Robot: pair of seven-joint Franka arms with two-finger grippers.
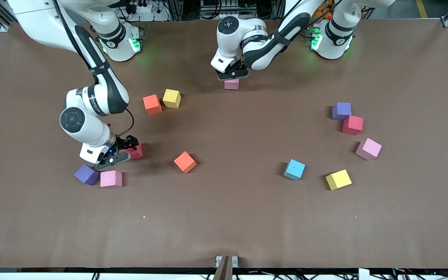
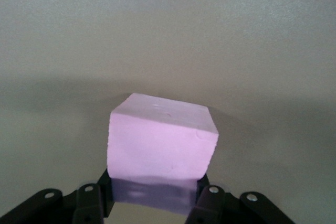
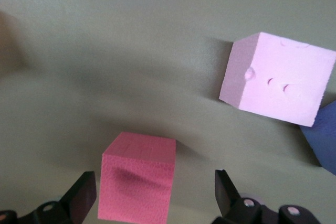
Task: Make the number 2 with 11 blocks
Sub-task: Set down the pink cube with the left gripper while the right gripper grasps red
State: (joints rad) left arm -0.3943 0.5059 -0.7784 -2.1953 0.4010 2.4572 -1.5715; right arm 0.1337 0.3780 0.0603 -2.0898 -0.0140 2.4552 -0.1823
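The pale pink block's lower edge (image 1: 231,88) is down at the brown table, so it is time for my left gripper to release the block.
Several coloured blocks lie scattered on the brown table (image 1: 247,217); no number 2 is in view. My left gripper (image 1: 232,77) (image 2: 152,192) is shut on a pale pink block (image 1: 231,84) (image 2: 163,145), low over the table's middle close to the robot bases. My right gripper (image 1: 128,149) (image 3: 153,183) is open and hovering above the table toward the right arm's end. A deep pink block (image 1: 136,151) (image 3: 137,182) sits between its fingers, with a gap on each side. A pink block (image 1: 111,179) (image 3: 278,77) and a purple block (image 1: 86,174) (image 3: 323,140) lie just nearer the camera.
An orange block (image 1: 152,104) and a yellow block (image 1: 172,98) sit together; another orange block (image 1: 185,161) lies mid-table. Toward the left arm's end lie purple (image 1: 342,111), red (image 1: 352,125), pink (image 1: 368,149), blue (image 1: 294,169) and yellow (image 1: 338,179) blocks.
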